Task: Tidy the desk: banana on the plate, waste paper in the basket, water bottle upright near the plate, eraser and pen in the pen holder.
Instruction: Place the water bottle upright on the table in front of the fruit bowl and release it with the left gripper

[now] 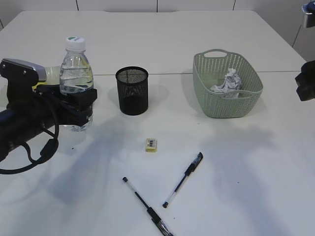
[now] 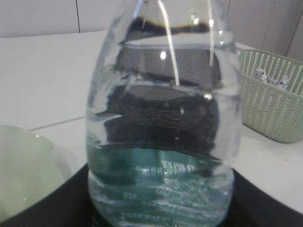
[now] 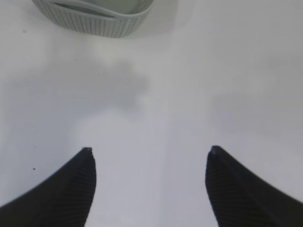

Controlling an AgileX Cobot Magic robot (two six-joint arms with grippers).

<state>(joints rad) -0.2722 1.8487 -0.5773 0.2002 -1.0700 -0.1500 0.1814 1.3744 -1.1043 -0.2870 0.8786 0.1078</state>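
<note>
The water bottle's base is above the white tabletop, so it's too early to let go of the water bottle. I should lower my left gripper about 8 cm first, until the bottle's base is on the tabletop, and then open it.
My left gripper is shut on the clear water bottle, which stands upright at the left; it fills the left wrist view. The plate shows pale green beside it; a bit of yellow banana peeks behind my arm. The black mesh pen holder stands mid-table. A yellow eraser and two black pens lie in front. Crumpled waste paper sits in the green basket. My right gripper is open and empty above bare table.
The basket rim also shows at the top of the right wrist view and at the right of the left wrist view. A seam runs across the white table behind the holder.
</note>
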